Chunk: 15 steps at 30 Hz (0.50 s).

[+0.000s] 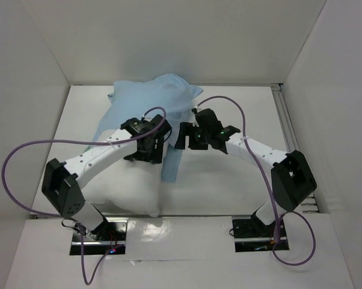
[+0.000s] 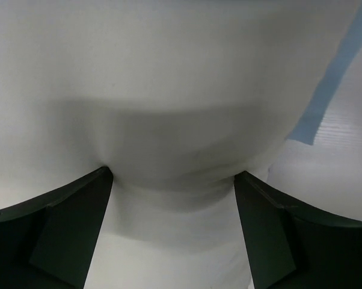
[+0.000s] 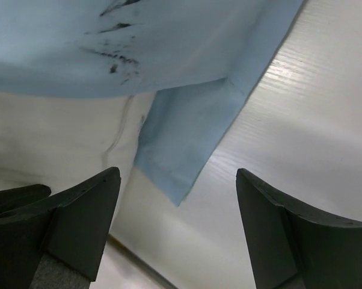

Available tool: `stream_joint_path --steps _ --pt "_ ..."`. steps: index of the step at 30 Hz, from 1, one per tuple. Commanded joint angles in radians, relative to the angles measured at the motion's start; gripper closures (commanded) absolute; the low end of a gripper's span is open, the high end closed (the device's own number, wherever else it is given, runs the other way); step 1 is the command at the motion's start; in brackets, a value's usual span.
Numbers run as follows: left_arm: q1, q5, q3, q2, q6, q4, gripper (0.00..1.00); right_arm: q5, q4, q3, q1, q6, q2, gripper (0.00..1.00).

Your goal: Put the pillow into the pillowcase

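Note:
My left gripper picks up the pillow by its bulging middle (image 1: 140, 174) (image 2: 175, 198) next. That leaves the pillowcase flap free to be drawn over it.
The white pillow (image 1: 124, 186) lies on the table's left half, its far end covered by the light blue pillowcase (image 1: 160, 96). A blue flap of the case (image 1: 172, 165) sticks out from under the pillow's right edge. My left gripper (image 1: 151, 149) stands open over the pillow's middle. In the left wrist view the pillow (image 2: 169, 90) fills the frame, bulging between the spread fingers (image 2: 67, 229). My right gripper (image 1: 187, 138) stands open just right of the flap. The right wrist view shows the pillowcase (image 3: 139, 48), its corner (image 3: 181, 150), the pillow (image 3: 49, 132), and nothing between the jaws of my right gripper (image 3: 178, 180).
White walls close in the table (image 1: 241, 180) at the back and both sides. A metal rail (image 1: 284, 114) runs along the right edge. Purple cables (image 1: 24, 150) loop from both arms. Bare table (image 3: 301, 120) lies under the right gripper.

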Motion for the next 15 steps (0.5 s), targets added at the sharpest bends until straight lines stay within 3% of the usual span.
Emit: stream_joint_path --steps 1,2,3,4,5,15 --pt "-0.012 -0.070 -0.041 0.081 -0.042 0.011 0.05 0.079 -0.005 0.029 0.009 -0.028 0.052 0.15" --pt "-0.012 -0.070 -0.041 0.095 -0.042 0.032 0.14 0.104 0.010 0.029 0.024 -0.028 0.065 0.14" --pt "0.010 -0.070 -0.041 0.106 -0.026 0.049 0.35 0.146 0.021 0.029 0.037 -0.028 0.094 0.14" --pt "0.020 -0.070 -0.021 0.115 -0.026 0.058 0.71 0.164 0.021 0.029 0.037 -0.028 0.112 0.14" --pt "0.030 -0.045 -0.004 0.115 -0.026 0.059 1.00 0.177 0.041 0.038 0.047 -0.017 0.129 0.14" --pt "0.167 0.103 0.202 -0.033 0.095 0.114 1.00 0.082 0.199 0.000 0.058 0.093 0.275 0.14"
